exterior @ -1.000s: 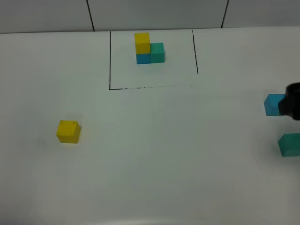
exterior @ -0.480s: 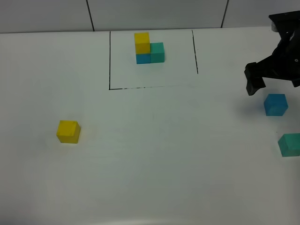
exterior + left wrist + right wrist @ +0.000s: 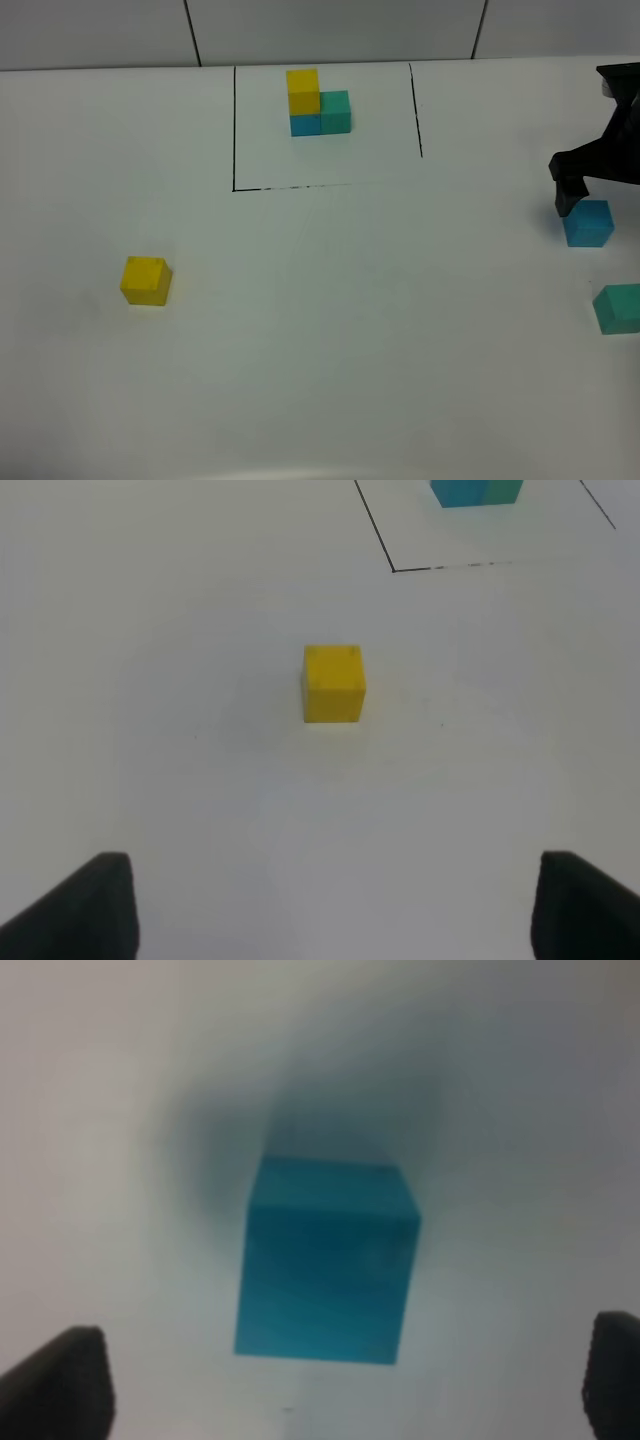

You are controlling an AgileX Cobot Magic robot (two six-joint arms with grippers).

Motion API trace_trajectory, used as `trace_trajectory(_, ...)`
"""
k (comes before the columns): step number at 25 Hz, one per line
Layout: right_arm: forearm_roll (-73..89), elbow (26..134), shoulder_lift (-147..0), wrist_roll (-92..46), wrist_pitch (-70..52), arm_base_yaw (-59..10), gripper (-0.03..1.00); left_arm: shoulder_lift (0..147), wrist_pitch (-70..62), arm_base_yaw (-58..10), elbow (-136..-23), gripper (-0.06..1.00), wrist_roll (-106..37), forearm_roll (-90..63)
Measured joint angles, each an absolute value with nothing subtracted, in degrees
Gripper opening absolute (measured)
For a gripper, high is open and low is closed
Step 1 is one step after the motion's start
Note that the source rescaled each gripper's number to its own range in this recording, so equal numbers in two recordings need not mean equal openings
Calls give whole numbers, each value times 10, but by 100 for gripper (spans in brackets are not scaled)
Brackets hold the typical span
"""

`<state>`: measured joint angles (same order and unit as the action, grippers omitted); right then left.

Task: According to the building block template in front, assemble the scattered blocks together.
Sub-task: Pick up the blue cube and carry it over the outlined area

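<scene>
My right gripper needs to go lower first and then close on the cube. My fingers are above the blue cube's top point(image 3: 590, 222) in both views, so they would miss if I closed now.
The building block template point(image 3: 318, 100) stands at the back inside a thin black-lined rectangle point(image 3: 235, 150): yellow on blue, with teal beside. Its base also shows in the left wrist view point(image 3: 478, 490). The loose yellow cube point(image 3: 146, 280) lies at the left. My left gripper point(image 3: 335, 910) is open and empty, some way short of the yellow cube point(image 3: 333, 683), and is out of the exterior view. The loose blue cube point(image 3: 587, 223) lies at the right. My right gripper point(image 3: 595, 190) hangs open just above it, with the blue cube point(image 3: 328, 1260) between the wide-open fingers of the gripper point(image 3: 335, 1388). The loose teal cube point(image 3: 617, 308) lies at the right edge.
The white table point(image 3: 350, 330) has dark seams on the wall behind it point(image 3: 193, 30). The teal cube sits close in front of the blue one, partly cut off by the picture's edge.
My right gripper has come in from the right edge, swung up and left, then moved back over the blue cube. None of the cubes have moved.
</scene>
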<state>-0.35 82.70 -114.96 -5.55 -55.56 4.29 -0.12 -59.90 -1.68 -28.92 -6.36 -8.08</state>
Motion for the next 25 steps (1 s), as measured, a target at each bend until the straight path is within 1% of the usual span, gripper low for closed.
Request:
trace_trajectory(11,27,827,-1154,-67,-502,51,90,-1,-599,-17,-289,70,-64,-81)
trace_trajectory(21,26,827,-1205,-68,-504,51,89,-1,-599,-17,-289,70,-64,-81)
trace_trajectory(23,21,827,-1206,-68,-504,51,87,-1,-599,-17,-289,70,-64,-81)
trace_trajectory(25,18,827,-1206,-68,-507,51,81,-1,-599,-17,-289,70,-64,-81)
